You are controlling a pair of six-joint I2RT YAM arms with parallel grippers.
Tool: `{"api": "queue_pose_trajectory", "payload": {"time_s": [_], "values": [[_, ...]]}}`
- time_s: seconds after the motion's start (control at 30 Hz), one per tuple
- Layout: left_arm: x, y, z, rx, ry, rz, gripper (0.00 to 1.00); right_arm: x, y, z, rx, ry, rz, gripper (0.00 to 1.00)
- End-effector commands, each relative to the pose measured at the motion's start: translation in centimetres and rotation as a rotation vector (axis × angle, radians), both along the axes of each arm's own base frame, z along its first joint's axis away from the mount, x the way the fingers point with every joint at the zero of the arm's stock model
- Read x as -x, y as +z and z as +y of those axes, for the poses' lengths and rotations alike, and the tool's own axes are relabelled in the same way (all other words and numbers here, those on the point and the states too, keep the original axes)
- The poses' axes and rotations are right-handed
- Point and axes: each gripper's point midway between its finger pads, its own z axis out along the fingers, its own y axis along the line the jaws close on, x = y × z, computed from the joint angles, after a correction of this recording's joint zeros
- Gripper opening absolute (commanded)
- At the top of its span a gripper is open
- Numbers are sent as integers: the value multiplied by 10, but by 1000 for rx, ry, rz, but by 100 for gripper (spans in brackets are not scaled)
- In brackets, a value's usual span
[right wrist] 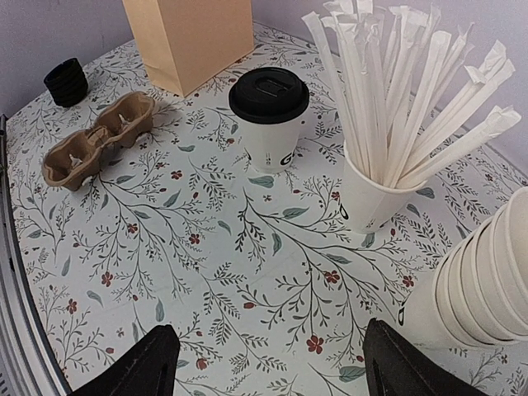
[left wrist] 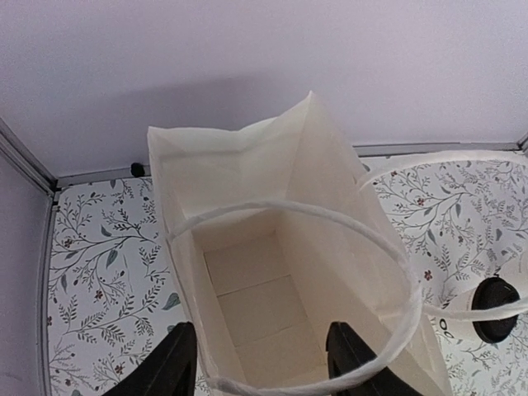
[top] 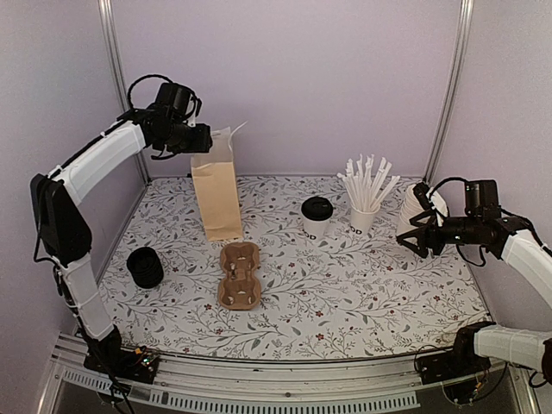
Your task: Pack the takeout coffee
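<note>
My left gripper's fingers are on both sides of the near end of the bag's white handle, one of them under the loop, so my left gripper closes on the handle next.
One takeout coffee cup (top: 316,216), white with a black lid, stands on the table right of centre. It also shows in the right wrist view (right wrist: 270,115) and at the edge of the left wrist view (left wrist: 495,309). The brown paper bag (top: 217,194) stands upright and open at the back left; its inside (left wrist: 247,280) is empty. My left gripper (top: 204,138) hovers over the bag's mouth, open and empty (left wrist: 260,367). My right gripper (top: 412,237) is open and empty (right wrist: 272,371), low over the table, right of the coffee cup.
A brown pulp cup carrier (top: 239,274) lies in the middle. A stack of black lids (top: 145,267) stands at the left. A white cup of wrapped straws (top: 363,203) and a stack of lidless white cups (top: 420,207) stand close to my right gripper.
</note>
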Motion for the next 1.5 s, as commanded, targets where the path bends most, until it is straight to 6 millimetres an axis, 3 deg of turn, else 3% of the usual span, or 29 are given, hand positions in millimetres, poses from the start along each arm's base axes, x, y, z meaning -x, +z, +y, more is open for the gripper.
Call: {"api": "queue_pose_trajectory", "payload": {"time_s": [0.0, 0.13, 0.3, 0.37, 0.47, 0.7, 0.83, 1.07, 1.17, 1.3, 1.47], "values": [[-5, 11, 9, -31, 22, -26, 53, 3, -4, -3, 11, -9, 5, 80], [-7, 11, 16, -61, 54, -37, 35, 3, -5, -3, 12, -8, 6, 80], [-10, 21, 15, -66, 42, -82, 1, 2, -5, -3, 13, -9, 7, 80], [-10, 39, 14, -56, 37, -135, 0, 2, -6, -3, 14, -11, 8, 80], [1, 81, -7, -24, -57, -267, 0, 2, -6, -3, 15, -12, 10, 80], [60, 163, -50, 27, -233, -515, 0, 1, -6, -4, 20, -17, 8, 80], [100, 187, -79, 77, -353, -556, 0, 0, -6, -5, 22, -24, 7, 80], [174, 195, -124, 192, -560, -533, 0, -1, -6, -5, 19, -28, 9, 80], [221, 193, -147, 281, -764, -525, 0, -1, -6, -5, 17, -28, 11, 81], [259, 194, -152, 397, -883, -516, 0, -2, -6, -5, 17, -29, 9, 81], [287, 189, -157, 495, -1005, -509, 0, -3, -7, -6, 20, -33, 10, 80]]}}
